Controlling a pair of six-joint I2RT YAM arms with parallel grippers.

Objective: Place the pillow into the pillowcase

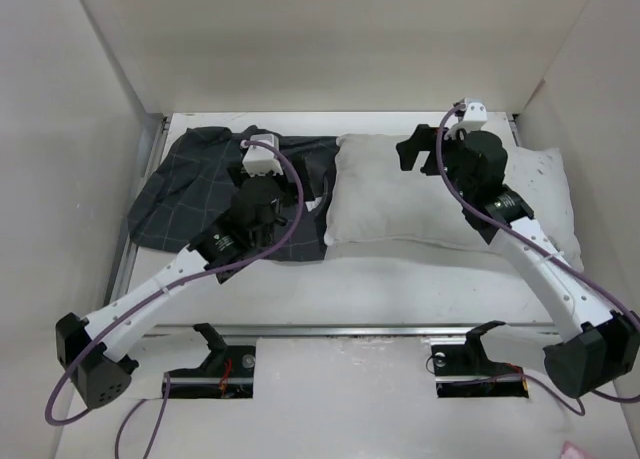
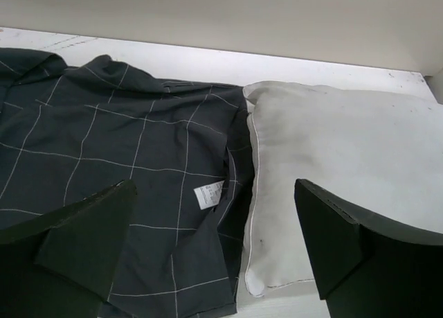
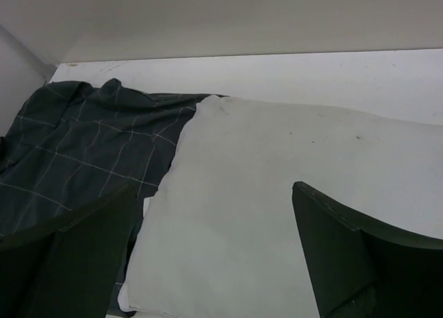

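Observation:
The robot will next feed the pillow into the pillowcase (image 1: 185,189), so its right gripper will grab the end of the pillow that touches the pillowcase.
The off-white pillow (image 1: 390,194) lies flat across the middle and right of the table. The dark grey grid-patterned pillowcase (image 1: 185,189) lies wrinkled to its left, its edge touching the pillow's left end. My left gripper (image 1: 290,211) is open and empty, above the pillowcase's right edge. In the left wrist view it (image 2: 214,193) frames a white label (image 2: 210,195) on the pillowcase (image 2: 104,138), with the pillow (image 2: 332,138) beside it. My right gripper (image 1: 425,149) is open and empty above the pillow's far middle. In the right wrist view it (image 3: 213,193) hangs over the pillow (image 3: 277,152), with the pillowcase (image 3: 76,145) at left.
White walls close in the table at the back (image 1: 350,49), left and right. A metal rail (image 1: 350,331) runs along the near edge, another along the left side (image 1: 135,229). A strip of bare white table (image 1: 400,279) lies in front of the pillow.

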